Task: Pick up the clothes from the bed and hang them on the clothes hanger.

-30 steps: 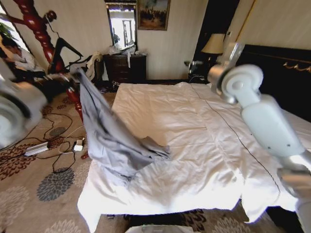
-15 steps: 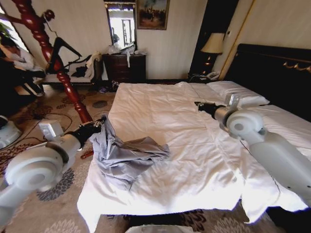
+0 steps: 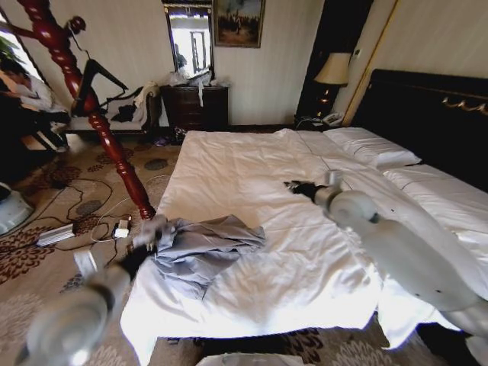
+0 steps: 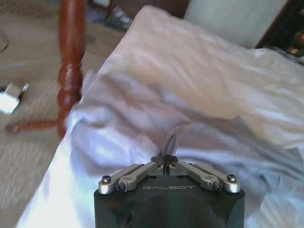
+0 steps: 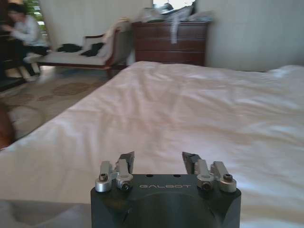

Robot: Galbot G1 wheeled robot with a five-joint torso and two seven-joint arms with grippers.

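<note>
Next, my right gripper grabs the clothes by a stitched edge away from the fold my left gripper holds, since the clothes lie crumpled and slack (image 3: 197, 259).
The light grey-blue clothes (image 3: 204, 248) lie crumpled on the near left corner of the bed (image 3: 252, 164). My left gripper (image 3: 158, 245) is at the garment's left edge by the bed's side. In the left wrist view it (image 4: 165, 159) is shut, with a thin fold of the clothes (image 4: 142, 121) pinched between its tips. My right gripper (image 3: 293, 185) hovers open over the middle of the white duvet (image 5: 190, 109), holding nothing (image 5: 158, 161). The black clothes hanger (image 3: 91, 76) hangs on the reddish-brown coat stand (image 3: 107, 133) left of the bed.
The coat stand's base (image 4: 70, 71) is close to the bed's left side. Cables and a power strip (image 3: 57, 233) lie on the patterned carpet. A dark dresser (image 3: 197, 107), a bench with dark clothes (image 3: 122, 114) and a lamp (image 3: 332, 70) line the far wall. The black headboard (image 3: 427, 114) is at right.
My left arm has come down from holding the clothes high, and the garment now rests bunched on the bed. My right arm has lowered toward the middle of the duvet.
</note>
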